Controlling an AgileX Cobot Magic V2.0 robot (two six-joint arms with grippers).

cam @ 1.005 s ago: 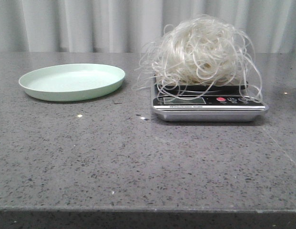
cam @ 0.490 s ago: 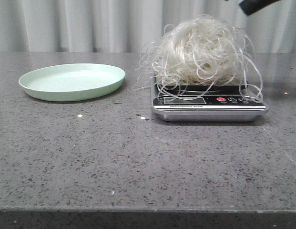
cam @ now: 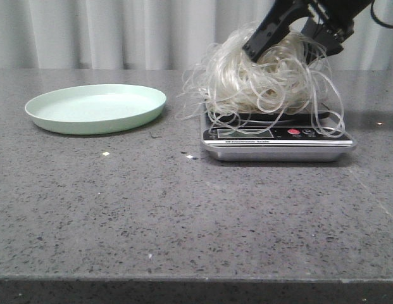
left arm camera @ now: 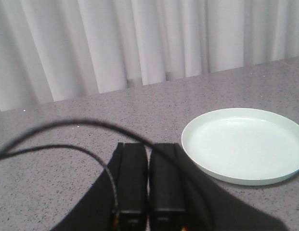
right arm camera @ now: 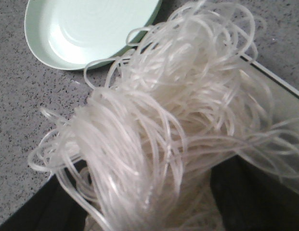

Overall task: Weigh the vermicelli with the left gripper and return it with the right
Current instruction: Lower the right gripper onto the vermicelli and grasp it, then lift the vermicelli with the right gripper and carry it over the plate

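Note:
The upper pieces of the vermicelli [cam: 266,79] on the scale [cam: 278,144] are between my right gripper's fingers, which reach down around them, so my right gripper should close and would hold the vermicelli.
The vermicelli [cam: 266,79], a fluffy nest of translucent white strands, sits on the scale [cam: 278,144], with loops hanging over the display. My right gripper [cam: 291,39] has come down from the upper right. It is open, with one black finger on each side of the top of the nest. In the right wrist view the vermicelli [right arm camera: 168,120] fills the gap of the right gripper [right arm camera: 149,202]. My left gripper [left arm camera: 149,147] is shut and empty over the table, beside the plate. It does not show in the front view.
A pale green round plate [cam: 95,107] lies empty at the back left of the grey speckled table; it also shows in the left wrist view [left arm camera: 243,144] and the right wrist view [right arm camera: 86,29]. A white curtain hangs behind the table.
My right gripper has come into the front view from the upper right and dropped onto the top of the vermicelli, pressing the strands a little. The plate and scale have not moved.

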